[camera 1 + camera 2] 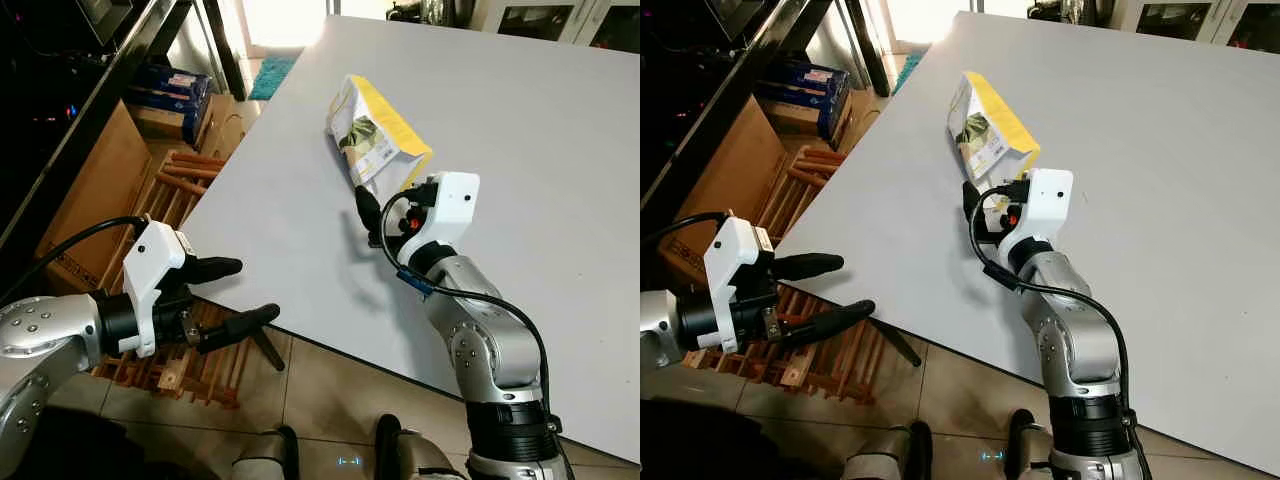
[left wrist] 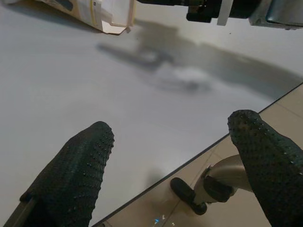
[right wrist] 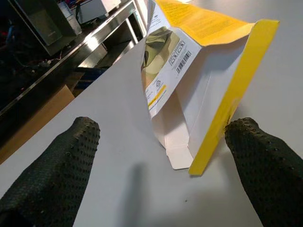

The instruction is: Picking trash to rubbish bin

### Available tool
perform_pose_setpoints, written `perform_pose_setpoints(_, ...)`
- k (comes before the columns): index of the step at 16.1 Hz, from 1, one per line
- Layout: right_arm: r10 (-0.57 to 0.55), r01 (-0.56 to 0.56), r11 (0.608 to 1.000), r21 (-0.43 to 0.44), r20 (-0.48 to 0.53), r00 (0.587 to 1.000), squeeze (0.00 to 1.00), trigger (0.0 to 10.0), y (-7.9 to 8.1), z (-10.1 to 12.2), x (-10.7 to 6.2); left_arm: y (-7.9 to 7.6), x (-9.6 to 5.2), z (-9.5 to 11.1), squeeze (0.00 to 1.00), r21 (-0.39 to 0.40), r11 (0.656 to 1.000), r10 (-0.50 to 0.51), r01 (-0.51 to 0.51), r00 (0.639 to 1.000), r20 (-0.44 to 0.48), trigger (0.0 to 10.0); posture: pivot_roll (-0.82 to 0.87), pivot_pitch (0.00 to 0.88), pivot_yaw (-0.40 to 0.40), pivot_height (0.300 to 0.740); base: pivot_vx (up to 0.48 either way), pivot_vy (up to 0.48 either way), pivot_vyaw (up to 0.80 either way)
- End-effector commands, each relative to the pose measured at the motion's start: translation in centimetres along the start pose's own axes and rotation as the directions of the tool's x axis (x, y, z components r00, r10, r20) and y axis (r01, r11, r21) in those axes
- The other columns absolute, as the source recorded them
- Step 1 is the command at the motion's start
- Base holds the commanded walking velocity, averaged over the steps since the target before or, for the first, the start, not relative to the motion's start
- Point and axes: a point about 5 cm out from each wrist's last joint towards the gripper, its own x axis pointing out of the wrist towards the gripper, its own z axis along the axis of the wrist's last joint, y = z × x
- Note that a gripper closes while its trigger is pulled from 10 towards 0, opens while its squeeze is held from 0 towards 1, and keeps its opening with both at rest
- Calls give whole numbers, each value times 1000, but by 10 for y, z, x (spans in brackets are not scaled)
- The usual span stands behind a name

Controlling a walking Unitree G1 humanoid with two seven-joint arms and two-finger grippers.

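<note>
The trash needs to go to the rubbish bin, so I should next grip the carton with my right gripper by its open end's yellow flap [image 1: 408,169] [image 3: 213,132].
A yellow and white carton [image 1: 375,135] lies on its side on the grey table [image 1: 520,120], its torn-open end facing me. My right gripper [image 1: 392,198] is low over the table just short of that end, open. In the right wrist view the carton [image 3: 199,71] sits between and just beyond the two black fingertips [image 3: 85,132], and nothing is gripped. My left gripper [image 1: 253,290] is open and empty, off the table's near left edge and above the floor. In the left wrist view a corner of the carton [image 2: 94,12] lies far across the table top.
A wooden rack [image 1: 180,180] lies on the tiled floor under the table's left side, with a cardboard box [image 1: 95,190] and blue packs [image 1: 170,85] beyond it. A dark shelf frame [image 1: 150,40] runs along the left. The table edge passes between my two arms.
</note>
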Motion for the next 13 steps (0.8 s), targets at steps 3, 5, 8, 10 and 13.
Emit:
perform_pose_setpoints(3, -92, 92, 996, -9, 36, 995, 216, 10000, -6, -1, -2, 1, 2, 9, 0, 8, 1000, -16, 16, 1000, 21, 10000, 209, 257, 89, 740, 0, 0, 0)
perform_pose_setpoints(5, -126, 126, 992, -6, 44, 991, 114, 10000, -9, -1, -3, 0, 6, 9, 0, 8, 1000, -25, 24, 999, 25, 10000, 206, 258, 95, 740, 0, 0, 0)
perform_pose_setpoints(8, -168, 167, 986, 20, 35, 985, 16, 10000, -15, -6, -3, -9, 14, 7, 0, -18, 995, -97, 98, 995, 20, 10000, 204, 268, 109, 740, 0, 0, 0)
perform_pose_setpoints(10, -171, 170, 985, 27, 30, 985, 8, 10000, -17, -8, 0, -10, 22, 4, 0, -26, 992, -122, 123, 992, 14, 10000, 210, 274, 112, 740, 0, 0, 0)
perform_pose_setpoints(13, -169, 168, 986, 14, 36, 985, 4, 10000, -22, -7, 9, -13, 35, -2, 0, -48, 987, -155, 155, 988, 19, 10000, 213, 275, 118, 740, 0, 0, 0)
